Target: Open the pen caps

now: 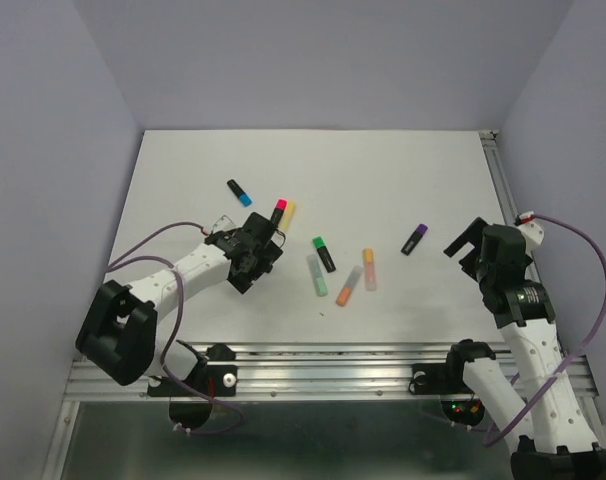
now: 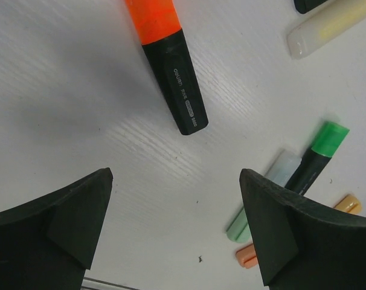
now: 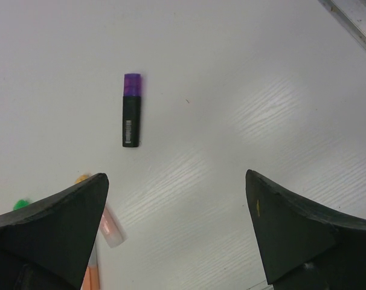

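Note:
The orange-capped pen should be grabbed next by my left gripper across its black body (image 2: 176, 84), so that the cap stays free for my right gripper to open.
Several short highlighters lie on the white table (image 1: 403, 170), all capped. In the top view they are a blue-capped one (image 1: 239, 191), a pink-red-capped one (image 1: 277, 212), a pale yellow one (image 1: 289, 211), a green-capped one (image 1: 324, 253), a mint one (image 1: 317, 274), two orange ones (image 1: 349, 285) (image 1: 369, 269) and a purple-capped one (image 1: 415, 238). My left gripper (image 1: 268, 245) (image 2: 176, 181) is open and empty, just below the red-capped pen (image 2: 177, 84). My right gripper (image 1: 465, 240) (image 3: 176, 178) is open and empty, right of the purple-capped pen (image 3: 131, 115).
The left wrist view shows the green cap (image 2: 329, 138), mint cap (image 2: 238, 226) and an orange cap (image 2: 246, 255) to the right of the jaws. A metal rail (image 1: 333, 365) runs along the near edge and another (image 1: 505, 190) along the right edge. Walls enclose the table.

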`<state>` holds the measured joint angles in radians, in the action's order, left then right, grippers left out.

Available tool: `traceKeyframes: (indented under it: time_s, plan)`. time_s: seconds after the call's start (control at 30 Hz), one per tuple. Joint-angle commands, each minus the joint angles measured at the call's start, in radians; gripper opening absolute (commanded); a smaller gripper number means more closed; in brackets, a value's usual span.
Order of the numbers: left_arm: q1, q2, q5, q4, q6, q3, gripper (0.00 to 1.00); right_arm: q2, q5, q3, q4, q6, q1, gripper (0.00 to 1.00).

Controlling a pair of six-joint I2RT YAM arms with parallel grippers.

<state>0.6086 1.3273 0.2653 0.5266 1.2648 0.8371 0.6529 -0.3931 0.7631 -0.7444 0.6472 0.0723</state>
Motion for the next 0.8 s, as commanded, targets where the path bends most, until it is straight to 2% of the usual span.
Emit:
traceKeyframes:
  time_s: [0.0, 0.07, 0.3, 0.77]
  plan:
    - [0.006, 0.059, 0.072, 0.061, 0.131, 0.056, 0.99, 0.014, 0.043, -0.007, 0.054, -0.034, -0.005, 1.0]
    - [0.006, 0.073, 0.116, 0.082, 0.174, 0.069, 0.99, 0.013, 0.071, -0.011, 0.059, -0.04, -0.003, 1.0]
    - [-0.006, 0.148, 0.201, 0.113, 0.185, 0.134, 0.99, -0.007, 0.149, -0.038, 0.077, -0.052, -0.003, 1.0]
    - [-0.107, 0.315, 0.147, 0.076, 0.148, 0.192, 0.96, -0.013, 0.131, -0.047, 0.057, -0.046, -0.003, 1.0]
